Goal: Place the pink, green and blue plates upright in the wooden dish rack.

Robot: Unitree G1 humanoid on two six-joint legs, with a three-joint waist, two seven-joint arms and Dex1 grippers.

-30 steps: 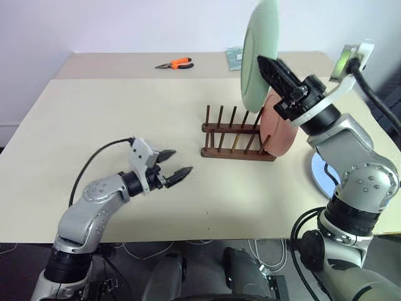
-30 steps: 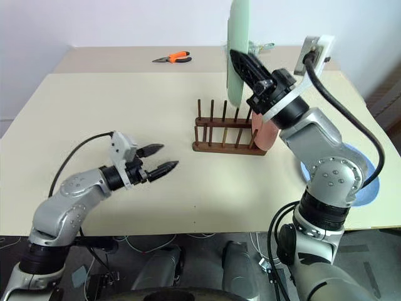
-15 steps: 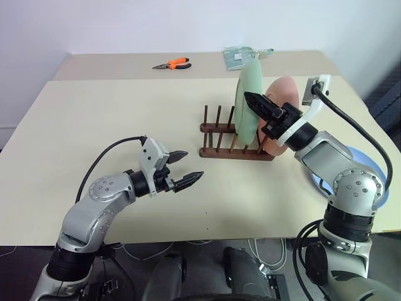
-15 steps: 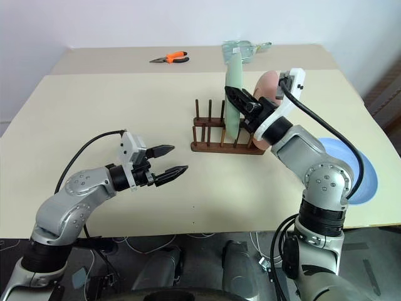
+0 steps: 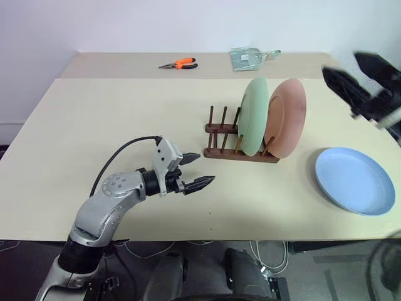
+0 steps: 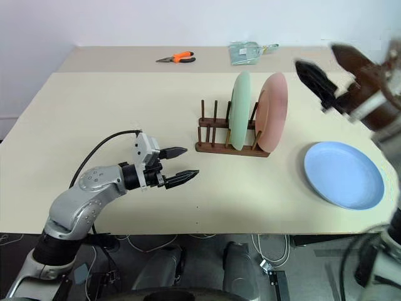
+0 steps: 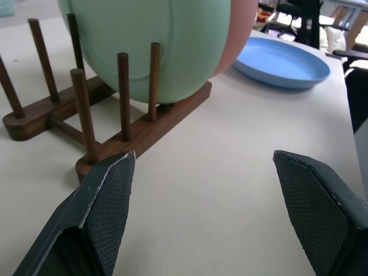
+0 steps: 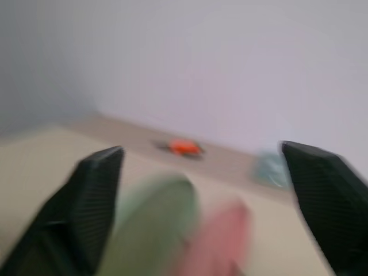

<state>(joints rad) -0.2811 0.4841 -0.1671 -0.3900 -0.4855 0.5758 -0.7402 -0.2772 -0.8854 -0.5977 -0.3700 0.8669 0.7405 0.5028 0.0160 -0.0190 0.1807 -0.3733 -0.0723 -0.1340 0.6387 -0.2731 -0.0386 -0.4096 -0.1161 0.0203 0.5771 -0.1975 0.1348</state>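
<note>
Next, my right gripper takes hold of the blue plate [image 5: 354,180] by its thin rim [image 5: 393,188], since the plate is wider than the open fingers.
The green plate [image 5: 254,125] stands upright in the dark wooden dish rack [image 5: 220,135], and the pink plate [image 5: 286,119] stands upright just to its right. Flat on the table to the right of the rack lies the blue plate [image 5: 354,180]. My right gripper [image 5: 341,63] hangs open and empty in the air, above and to the right of the racked plates. My left gripper [image 5: 205,168] is open and empty, low over the table left of the rack. In the left wrist view, the rack [image 7: 144,129] and green plate [image 7: 155,46] are close ahead.
Orange-handled pliers [image 5: 177,63] and a clear green dustpan [image 5: 250,58] lie on the far table strip behind the rack. The table's front edge runs just below the left arm. Several rack pegs [image 5: 213,119] left of the green plate hold nothing.
My right gripper set the green plate into the rack beside the pink one, opened, and swung away up and to the right. The left gripper edged toward the rack.
</note>
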